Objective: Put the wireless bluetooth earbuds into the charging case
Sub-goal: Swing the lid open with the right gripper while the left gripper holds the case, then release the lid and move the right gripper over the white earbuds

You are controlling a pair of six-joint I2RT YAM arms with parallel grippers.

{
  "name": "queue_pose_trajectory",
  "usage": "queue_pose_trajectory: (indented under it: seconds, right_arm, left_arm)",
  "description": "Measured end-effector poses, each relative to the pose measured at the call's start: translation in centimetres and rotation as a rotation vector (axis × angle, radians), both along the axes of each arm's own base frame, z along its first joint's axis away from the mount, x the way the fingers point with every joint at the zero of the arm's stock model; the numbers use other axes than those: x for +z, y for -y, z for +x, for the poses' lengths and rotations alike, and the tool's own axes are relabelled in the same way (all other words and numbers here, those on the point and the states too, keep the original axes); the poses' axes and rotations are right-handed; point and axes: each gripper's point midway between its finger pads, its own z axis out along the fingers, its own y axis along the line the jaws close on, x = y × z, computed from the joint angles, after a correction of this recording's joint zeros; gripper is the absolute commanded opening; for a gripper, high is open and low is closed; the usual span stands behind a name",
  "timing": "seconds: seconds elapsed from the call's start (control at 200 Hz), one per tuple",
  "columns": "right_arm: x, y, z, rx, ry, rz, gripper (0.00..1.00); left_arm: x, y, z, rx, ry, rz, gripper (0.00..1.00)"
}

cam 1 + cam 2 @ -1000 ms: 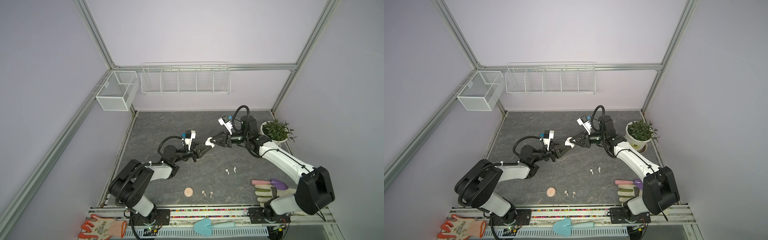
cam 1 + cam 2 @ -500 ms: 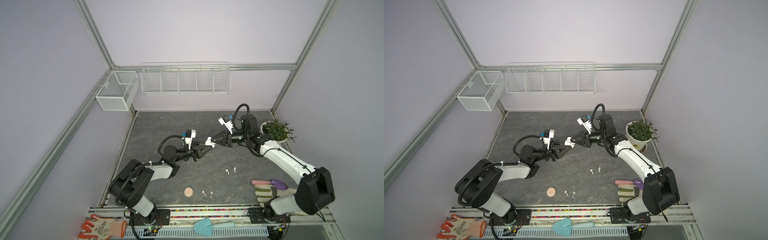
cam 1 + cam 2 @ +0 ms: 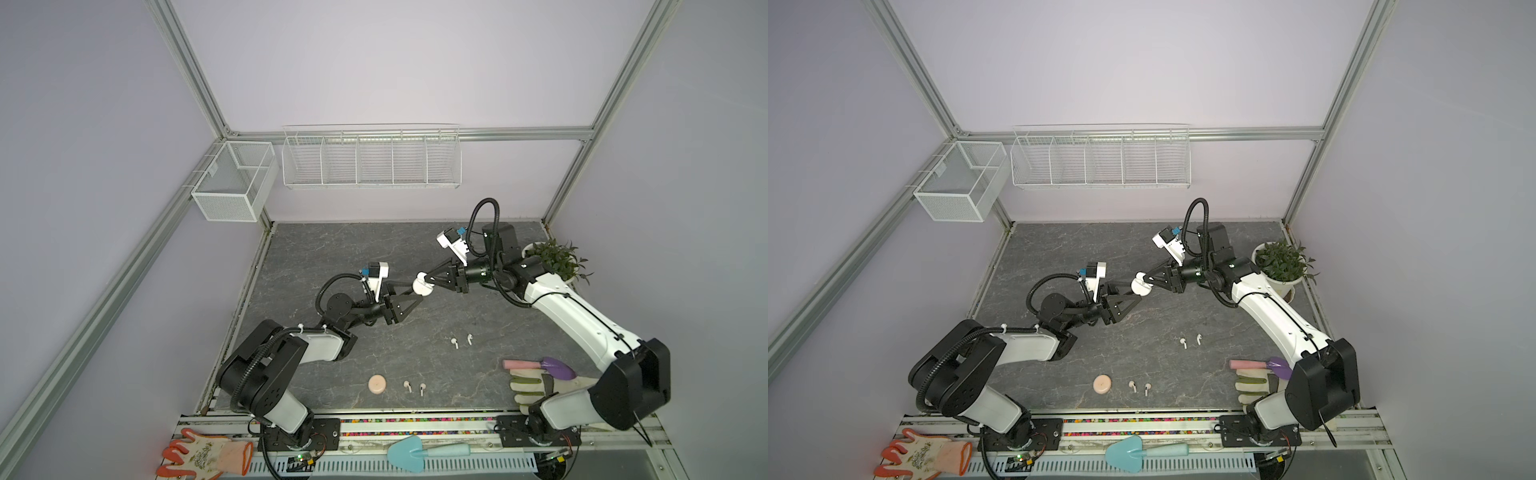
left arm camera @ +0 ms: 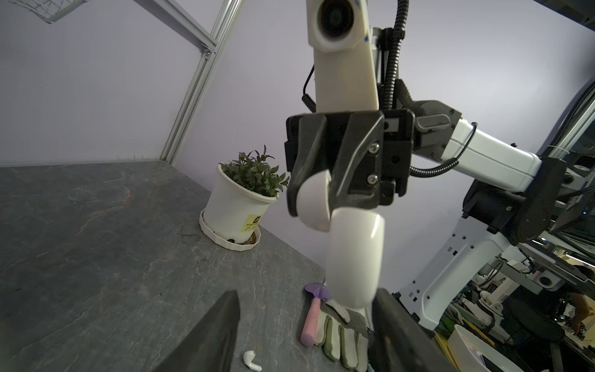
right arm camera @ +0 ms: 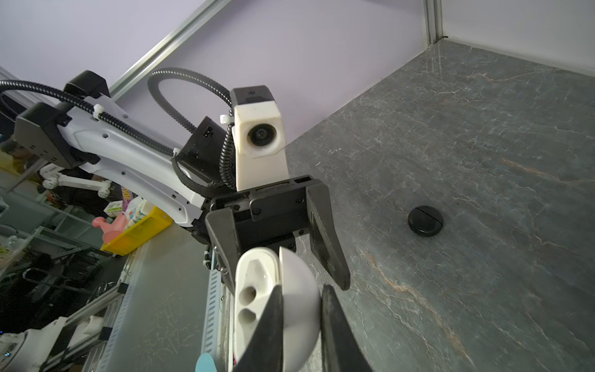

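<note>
My left gripper grabs the white charging case [image 3: 423, 286] by its body's lower end next, since the lid and sockets stay free to insert the earbuds.
The white charging case [image 3: 423, 286] [image 3: 1140, 286] hangs in the air above mid-table with its lid swung open. My right gripper [image 5: 301, 309] [image 3: 428, 282] is shut on the lid [image 4: 314, 206]. Two empty sockets [image 5: 248, 306] show in the case body [image 4: 354, 254]. My left gripper [image 4: 302, 335] [image 3: 409, 297] is open, its fingers standing either side of the body's lower end. Two white earbuds [image 3: 454, 343] [image 3: 470, 339] lie on the table in front of the case. A pale pink pair [image 3: 407, 386] [image 3: 422, 389] lies near the front edge. One white earbud [image 4: 251, 360] shows in the left wrist view.
A round pink case [image 3: 377, 384] sits beside the pink earbuds, and a round black case [image 5: 425, 220] lies on the table. A potted plant [image 3: 548, 257] stands at the right. A garden glove [image 3: 536, 382] and purple trowel [image 3: 555, 368] lie front right. Wire baskets [image 3: 370, 160] hang on the back wall.
My left gripper's jaws have opened off the case body. My right gripper has closed tighter on the lid. Both arms have hardly moved.
</note>
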Motion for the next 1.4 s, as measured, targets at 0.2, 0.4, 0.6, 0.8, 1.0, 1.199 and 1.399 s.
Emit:
queue_pose_trajectory:
  seconds: [0.2, 0.4, 0.6, 0.8, 1.0, 1.199, 1.399]
  right_arm:
    - [1.3, 0.5, -0.4, 0.044, 0.108, -0.061, 0.16]
    - [-0.5, 1.1, -1.0, 0.087, 0.124, -0.143, 0.15]
    - [-1.4, 1.3, -1.5, 0.119, 0.124, -0.195, 0.14]
    - [-1.4, 0.9, -1.3, 0.136, 0.139, -0.212, 0.14]
    - [-2.2, 0.3, -1.6, 0.161, 0.109, -0.226, 0.14]
    - [-2.4, 0.2, -1.5, 0.162, 0.098, -0.234, 0.14]
    - [-2.4, 0.3, -1.5, 0.161, 0.099, -0.235, 0.15]
  left_arm:
    - [0.8, -0.7, -1.6, -0.010, 0.115, 0.014, 0.67]
    - [0.4, -0.3, -1.6, -0.024, 0.173, 0.040, 0.66]
    - [-0.1, 0.3, -0.9, -0.036, 0.176, 0.046, 0.59]
    - [-0.2, 1.0, -0.8, -0.073, 0.159, 0.044, 0.56]
    - [0.0, 1.1, -1.2, -0.086, 0.176, 0.041, 0.49]
    - [0.3, 1.1, -1.6, -0.098, 0.206, 0.036, 0.37]
    - [0.3, 1.1, -1.9, -0.117, 0.208, 0.038, 0.28]
